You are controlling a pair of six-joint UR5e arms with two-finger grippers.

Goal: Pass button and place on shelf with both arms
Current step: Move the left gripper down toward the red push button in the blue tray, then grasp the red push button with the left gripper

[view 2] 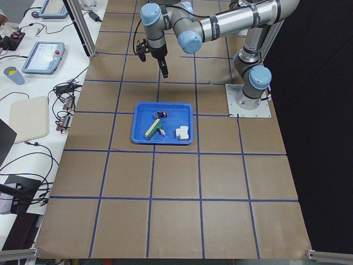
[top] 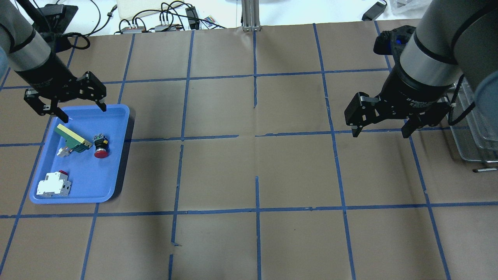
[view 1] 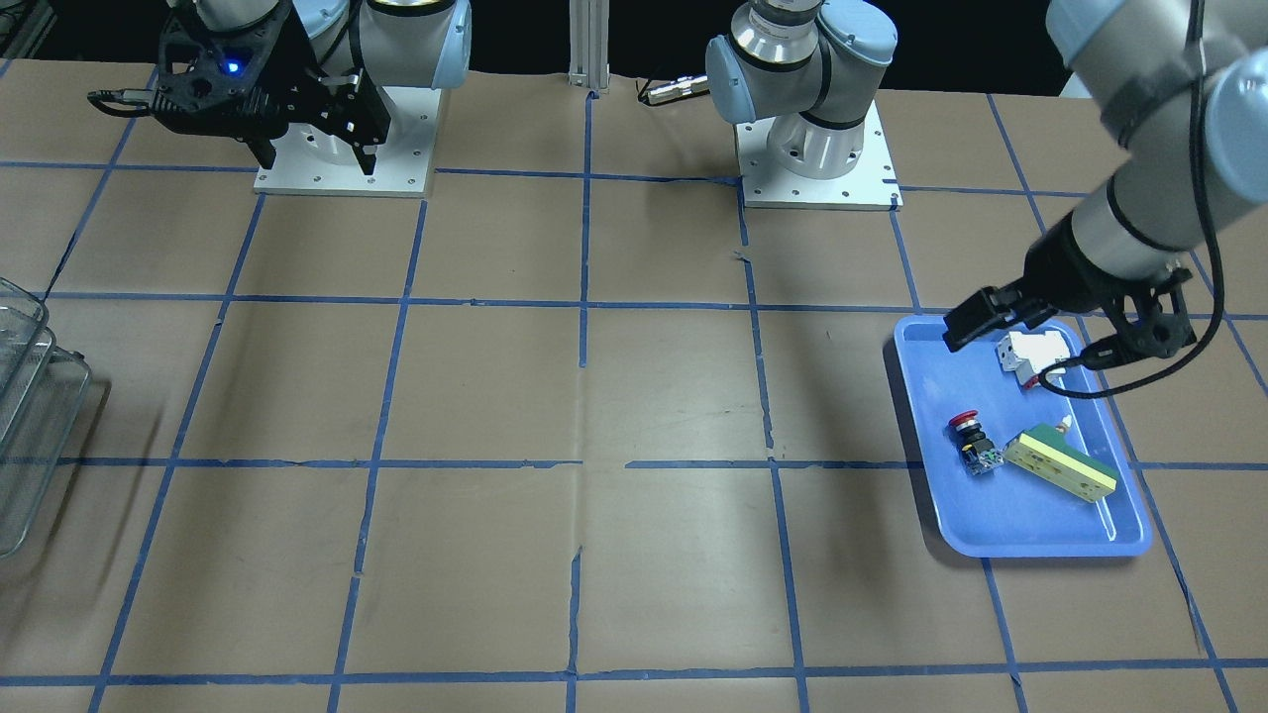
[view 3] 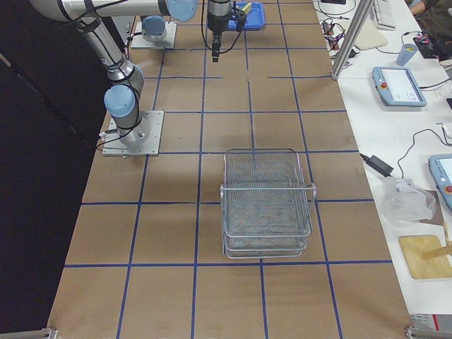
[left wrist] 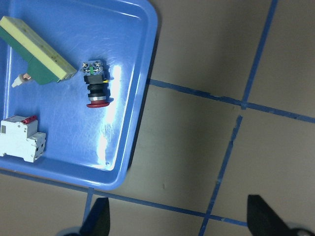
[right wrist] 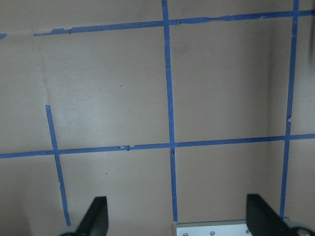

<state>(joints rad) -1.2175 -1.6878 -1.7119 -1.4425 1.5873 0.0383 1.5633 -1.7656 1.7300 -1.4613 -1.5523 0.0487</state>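
The left gripper grabs the button by its red end with the cap (view 1: 964, 421) next, so that the button's contact block (view 1: 984, 458) stays free for the handover.
The button (top: 101, 147) lies on its side in the blue tray (top: 105, 175), red cap towards the robot; it also shows in the front view (view 1: 971, 443) and the left wrist view (left wrist: 95, 88). My left gripper (top: 64, 105) is open and empty, raised over the tray's far edge, apart from the button. Its fingertips (left wrist: 101, 221) frame bare table beside the tray. My right gripper (top: 380, 132) is open and empty, held high above the table near the wire-mesh shelf (top: 476, 128). The shelf (view 3: 267, 205) holds nothing that I can see.
In the tray, a green-and-cream bar (top: 72, 138) lies beside the button and a white-and-red block (top: 53, 184) sits at the near end. The table is brown paper with a blue tape grid. Cables and boxes lie beyond its far edge.
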